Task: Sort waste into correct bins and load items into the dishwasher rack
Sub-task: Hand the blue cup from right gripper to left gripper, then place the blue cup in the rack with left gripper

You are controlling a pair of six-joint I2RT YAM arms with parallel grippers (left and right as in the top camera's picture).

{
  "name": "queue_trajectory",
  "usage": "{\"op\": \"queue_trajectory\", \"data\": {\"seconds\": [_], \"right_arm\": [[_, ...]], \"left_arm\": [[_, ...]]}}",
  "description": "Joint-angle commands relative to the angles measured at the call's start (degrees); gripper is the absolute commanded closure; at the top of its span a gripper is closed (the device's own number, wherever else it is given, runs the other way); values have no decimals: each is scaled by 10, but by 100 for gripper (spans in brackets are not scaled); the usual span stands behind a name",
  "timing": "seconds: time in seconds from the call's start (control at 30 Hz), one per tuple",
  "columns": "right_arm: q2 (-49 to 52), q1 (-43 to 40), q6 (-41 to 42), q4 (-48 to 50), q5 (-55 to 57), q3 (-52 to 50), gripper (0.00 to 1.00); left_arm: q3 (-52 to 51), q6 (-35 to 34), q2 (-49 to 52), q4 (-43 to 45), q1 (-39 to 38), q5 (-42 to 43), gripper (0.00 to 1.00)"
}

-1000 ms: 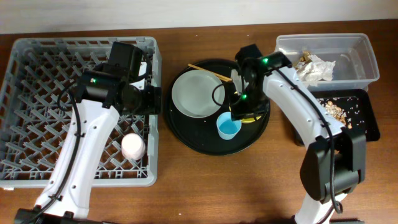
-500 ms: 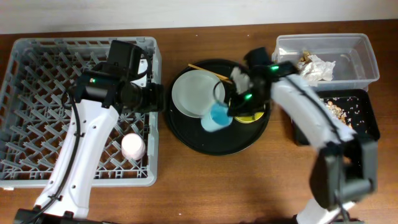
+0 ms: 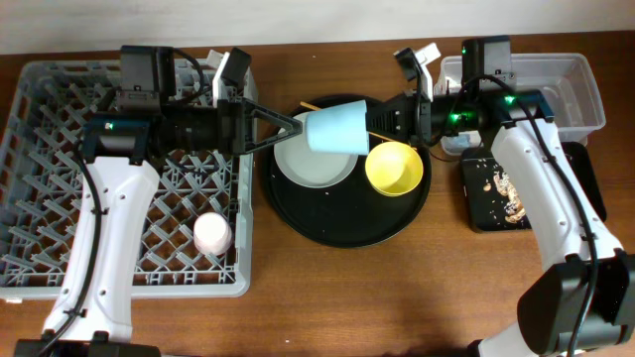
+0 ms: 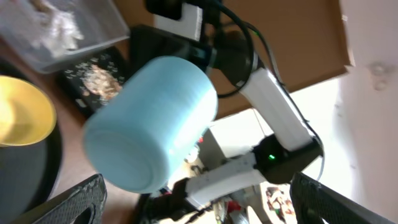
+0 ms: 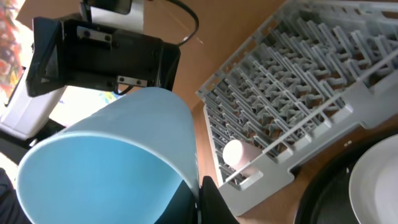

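The small blue cup needs to go with its opening down into the rack [image 3: 60, 119]. My left gripper will next grab it by its base [image 3: 313, 132], opposite the cup's pinched rim.
My right gripper [image 3: 369, 124] is shut on the rim of the small blue cup [image 3: 333, 130] and holds it on its side above the pale plate [image 3: 313, 164]; the pinch shows in the right wrist view [image 5: 208, 196]. My left gripper [image 3: 296, 125] is open and empty, pointing at the cup's base [image 4: 149, 130] just short of it. The yellow bowl [image 3: 395, 169] sits upright on the round black tray [image 3: 347, 223]. Chopsticks [image 3: 319, 107] lie at the tray's back. The pink cup [image 3: 212, 234] rests in the grey rack [image 3: 60, 119].
The clear tub [image 3: 575, 89] stands at the back right, with a white napkin [image 4: 56, 25] in it. The shallow black tray [image 3: 585, 193] in front of it holds brown scraps [image 3: 506, 193]. Both arms reach across the gap between the rack and the tub.
My right gripper lifted the blue cup off the round tray and turned it sideways toward the left. My left arm swung level to face it. The yellow bowl is now uncovered.
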Motion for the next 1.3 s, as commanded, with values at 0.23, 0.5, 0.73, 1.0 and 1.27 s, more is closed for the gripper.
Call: {"op": "queue_trajectory", "data": {"seconds": [0.23,0.5,0.73,1.0,1.27], "right_arm": [[2,34,198,212,-27,4,96],[2,33,204,225,-36,4,96],[2,45,234,263,-33,4,96],[2,55,289,331,-9,4,96],[2,87,289,331,45,4,96]], "left_arm": [[0,47,4,-1,-68,-16,6],[0,47,20,7,-52,-60,6],[0,38,20,29,-30,-42,6],[0,38,20,30,-38,-10,5],[0,38,20,30,-38,20,18]]}}
